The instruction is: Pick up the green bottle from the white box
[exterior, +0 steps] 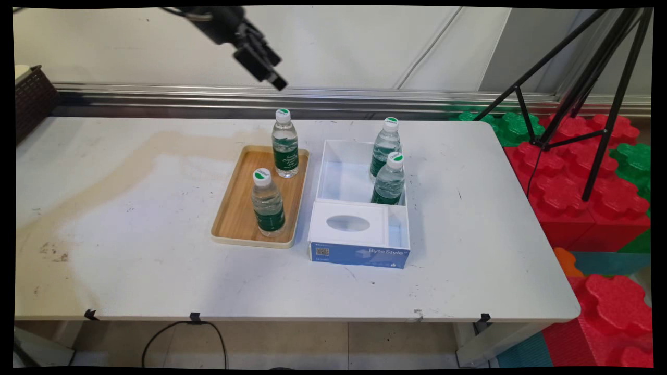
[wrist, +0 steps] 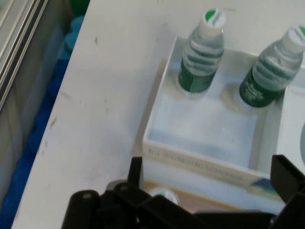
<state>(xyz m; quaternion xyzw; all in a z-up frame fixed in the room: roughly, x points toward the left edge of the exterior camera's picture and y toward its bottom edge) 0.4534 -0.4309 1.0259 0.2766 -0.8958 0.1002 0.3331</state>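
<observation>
My gripper will next grab the clear water bottle by its upper body (exterior: pixel 386 142) and then take the bottle out of the white open box (exterior: pixel 340 177).
My black gripper (exterior: pixel 277 80) hangs high above the table's far edge, open and holding nothing. Nearest below it is a water bottle (exterior: pixel 285 144) with a green label, upright at the far end of a wooden tray (exterior: pixel 234 208). A second bottle (exterior: pixel 267 202) stands in the tray's near half. To the right, a white open box (exterior: pixel 340 177) holds two more bottles (exterior: pixel 385 147) (exterior: pixel 390 179) along its right wall. In the hand view my gripper (wrist: pixel 209 176) looks down on the box (wrist: pixel 200 119) and its two bottles (wrist: pixel 200 57) (wrist: pixel 271 67); a bottle cap (wrist: pixel 162 193) peeks out beside the linkage.
A white lid with an oval hole (exterior: pixel 348 223) covers the box's near part above a blue "ByteStyle" front (exterior: pixel 359 256). A dark basket (exterior: pixel 34 99) sits at the far left corner. A black tripod (exterior: pixel 583 94) and red and green foam blocks (exterior: pixel 583 192) stand right of the table.
</observation>
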